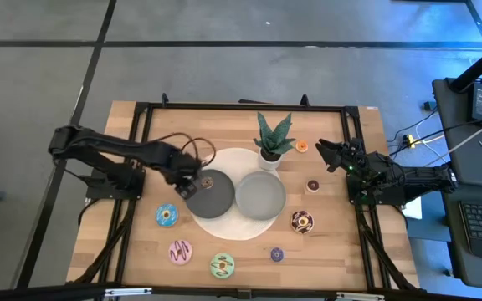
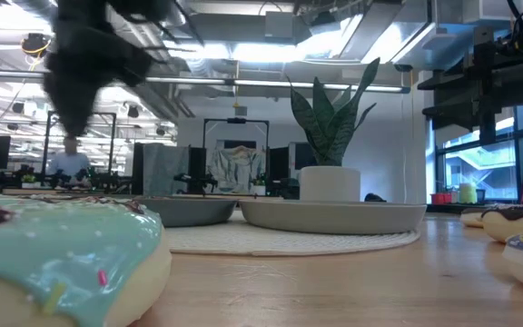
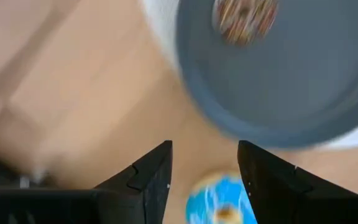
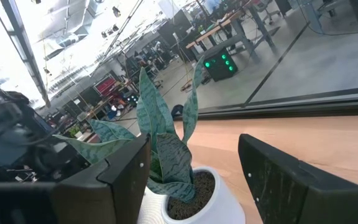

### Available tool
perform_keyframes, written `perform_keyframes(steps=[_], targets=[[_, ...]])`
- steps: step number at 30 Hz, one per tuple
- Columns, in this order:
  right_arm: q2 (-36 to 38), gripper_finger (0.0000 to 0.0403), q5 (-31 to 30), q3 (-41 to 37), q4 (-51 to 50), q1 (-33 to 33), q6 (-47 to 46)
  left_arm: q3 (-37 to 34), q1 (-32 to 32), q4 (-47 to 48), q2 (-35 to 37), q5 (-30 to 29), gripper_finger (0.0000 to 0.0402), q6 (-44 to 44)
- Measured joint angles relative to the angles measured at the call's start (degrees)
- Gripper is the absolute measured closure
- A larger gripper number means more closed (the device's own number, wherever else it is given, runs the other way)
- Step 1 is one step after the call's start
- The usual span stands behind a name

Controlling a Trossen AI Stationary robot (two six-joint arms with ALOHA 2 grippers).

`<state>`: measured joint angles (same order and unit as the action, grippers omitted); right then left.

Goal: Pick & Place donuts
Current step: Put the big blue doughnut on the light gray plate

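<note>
My left gripper is to hold the blue donut next by its ring beside the hole [image 1: 166, 215], to place it in the lighter grey dish [image 1: 260, 196].
My left gripper [image 1: 189, 187] hangs open in the air over the left rim of the dark grey dish [image 1: 214, 194]. A small brown sprinkled donut [image 3: 244, 18] lies in that dish [image 3: 291, 81]. In the left wrist view the blue donut [image 3: 219, 200] shows below and between my open fingers; it lies flat on the table [image 1: 167, 215]. More donuts lie flat on the wood: pink [image 1: 180, 251], green [image 1: 222, 266], mini purple [image 1: 277, 254], large brown [image 1: 301, 221], mini brown [image 1: 313, 186] and mini orange [image 1: 302, 146]. My right gripper [image 1: 329, 155] waits open at the right, facing the plant [image 4: 166, 143].
A lighter grey dish [image 1: 260, 194] sits beside the dark one on a white round mat [image 1: 237, 221]. A potted plant [image 1: 272, 142] stands at the mat's far edge. A black frame [image 1: 141, 150] borders the table. In the low view the green donut [image 2: 62, 254] fills the near left.
</note>
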<state>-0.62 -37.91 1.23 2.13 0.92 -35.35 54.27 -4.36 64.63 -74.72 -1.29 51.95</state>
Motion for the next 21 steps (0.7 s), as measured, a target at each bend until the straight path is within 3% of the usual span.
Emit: perform_keyframes(steps=[10,21], targets=[[0.0,0.0159,0.0,0.0,0.0,0.0,-0.1,-8.9,-15.2,-2.5,5.2,-1.7,0.0233,28.3],[0.0,0.0159,0.0,0.0,0.0,0.0,-0.1,-12.6,-26.4,-5.2,5.2,-0.2,0.0234,42.1]])
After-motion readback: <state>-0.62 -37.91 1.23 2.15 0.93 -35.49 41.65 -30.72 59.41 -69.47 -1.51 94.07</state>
